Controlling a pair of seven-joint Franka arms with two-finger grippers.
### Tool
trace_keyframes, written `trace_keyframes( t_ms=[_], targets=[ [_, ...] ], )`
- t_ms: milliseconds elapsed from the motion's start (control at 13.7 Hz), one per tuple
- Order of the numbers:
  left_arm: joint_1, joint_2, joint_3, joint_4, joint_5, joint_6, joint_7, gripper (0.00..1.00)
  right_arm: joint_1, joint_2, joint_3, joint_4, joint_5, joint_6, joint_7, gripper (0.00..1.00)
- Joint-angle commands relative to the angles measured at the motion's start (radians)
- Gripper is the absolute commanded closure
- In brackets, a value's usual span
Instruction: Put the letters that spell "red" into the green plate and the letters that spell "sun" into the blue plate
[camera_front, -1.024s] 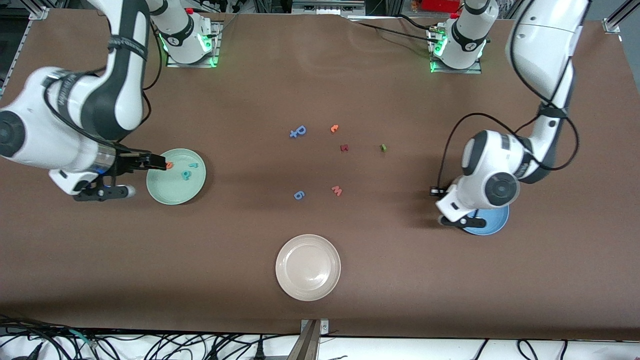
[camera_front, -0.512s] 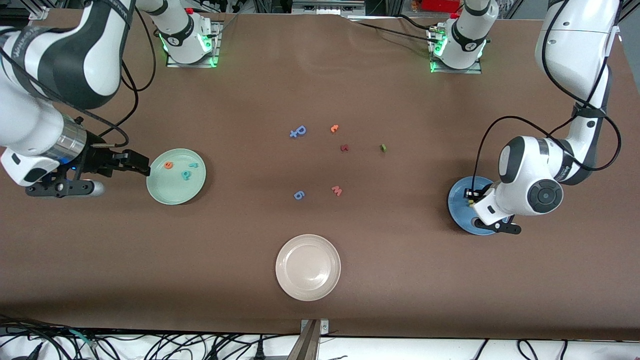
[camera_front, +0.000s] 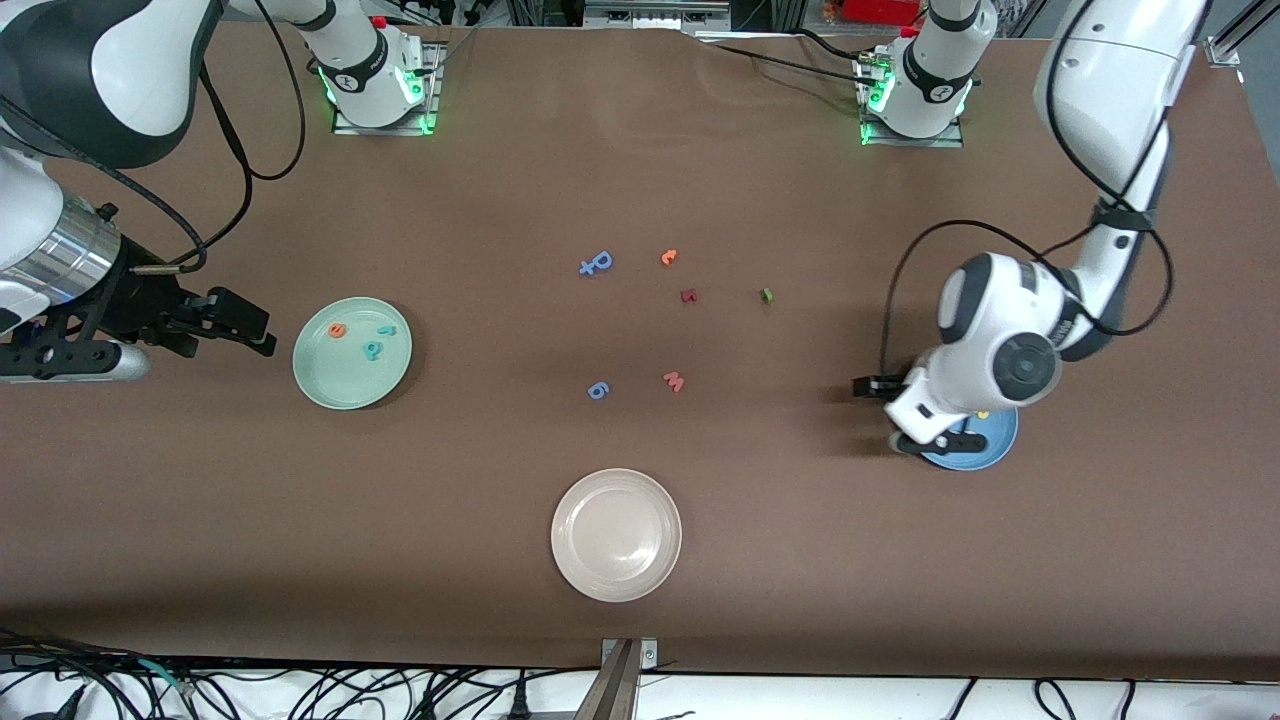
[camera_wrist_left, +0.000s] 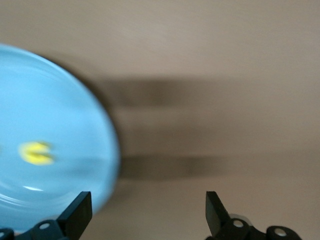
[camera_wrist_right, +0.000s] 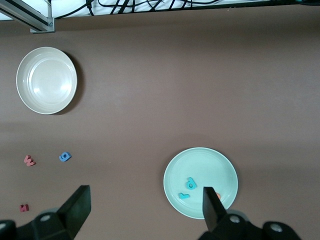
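Note:
The dark green letter needs to help spell "sun" in the blue plate, so my left gripper needs to grab it by its sides next.
The green plate holds the orange "e", teal "r" and teal "d". My right gripper hangs open and empty beside that plate, toward the right arm's end of the table; its wrist view shows the green plate with the "d". The blue plate lies mostly under my left wrist, with a yellow letter in it. My left gripper is open and empty over the blue plate's rim, the yellow letter off to one side. A dark green letter lies mid-table.
Loose on the mid-table are a blue "p"-like letter, an orange letter, a dark red letter, a salmon "w" and a blue "6". A cream plate sits nearest the front camera.
My left gripper has opened over the blue plate and its wrist has swung about above it. My right gripper has drawn back from the green plate, leaving the orange "e" in it.

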Motion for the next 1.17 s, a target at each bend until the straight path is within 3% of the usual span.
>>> trace_keyframes(
  t_ms=[0,73,219,439,585,804,877,1024,1097],
  targets=[
    [-0.005,-0.094,-0.086,-0.172,-0.017,0.134,-0.185,0.00,-0.015,0.004,-0.010,0.008,0.039,-0.018,0.000,0.01],
    [-0.005,-0.119,-0.113,-0.233,-0.014,0.188,-0.237,0.00,-0.048,0.004,0.005,0.010,0.061,-0.026,0.005,0.01],
    [-0.008,-0.166,-0.164,-0.348,-0.006,0.274,-0.346,0.00,-0.136,-0.019,0.117,0.048,0.051,-0.026,0.034,0.01],
    [-0.046,-0.207,-0.203,-0.473,0.027,0.372,-0.492,0.00,-0.301,-0.073,0.353,0.140,-0.097,-0.027,0.092,0.01],
    [-0.097,-0.199,-0.201,-0.478,0.073,0.372,-0.604,0.01,-0.411,-0.155,0.558,0.143,-0.241,-0.026,0.170,0.01],
    [-0.117,-0.174,-0.203,-0.478,0.161,0.374,-0.719,0.03,-0.675,-0.260,0.981,0.142,-0.507,-0.020,0.232,0.01],
    [-0.117,-0.165,-0.203,-0.478,0.172,0.375,-0.725,0.03,-0.758,-0.284,1.095,0.131,-0.577,-0.019,0.243,0.01],
    [-0.117,-0.148,-0.203,-0.478,0.172,0.406,-0.724,0.06,-0.916,-0.321,1.264,0.096,-0.613,-0.016,0.244,0.01],
    [-0.117,-0.130,-0.203,-0.478,0.173,0.418,-0.724,0.08,-0.962,-0.350,1.304,0.056,-0.615,-0.007,0.238,0.01]
  ],
)
